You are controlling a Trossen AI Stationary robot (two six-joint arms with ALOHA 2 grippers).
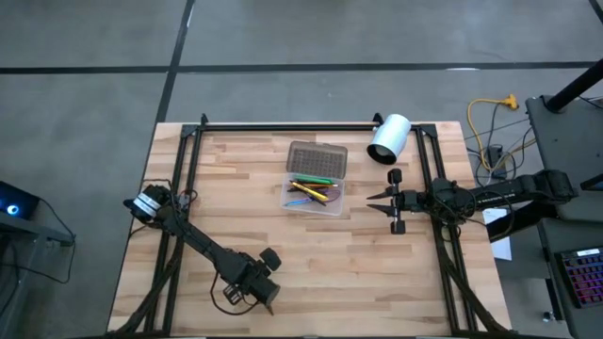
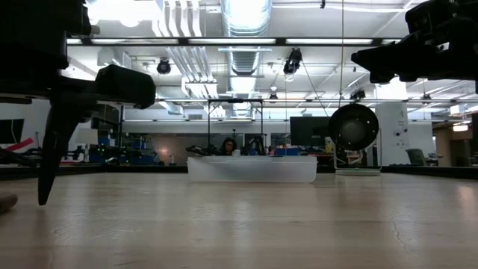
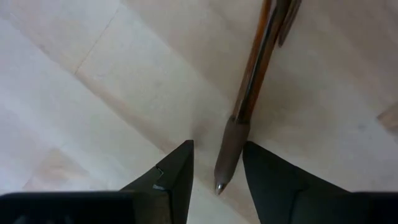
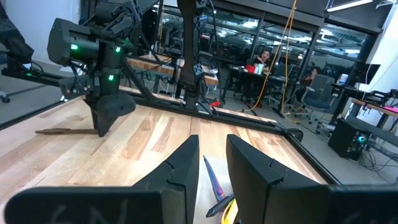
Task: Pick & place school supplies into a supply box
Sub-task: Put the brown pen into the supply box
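The left gripper grabs its tip end next, to box the dark brown pen.
The supply box stands at the table's middle with its grey lid folded open toward the far edge. Green, yellow and orange pens and pencils and a pair of blue scissors lie inside it. A dark brown pen lies flat on the wood near the table's near edge. My left gripper points down over the pen's tip end, open, with a finger on either side and a gap to each. My right gripper hovers level just right of the box, open by a narrow gap; its wrist view shows the scissors' blue blades below it. The scissors are visible in the box.
A white cylinder lies on its side at the far right, beside the box. A dark metal frame runs along the far edge and down both sides of the table. Bare wood lies between the left gripper and the box.
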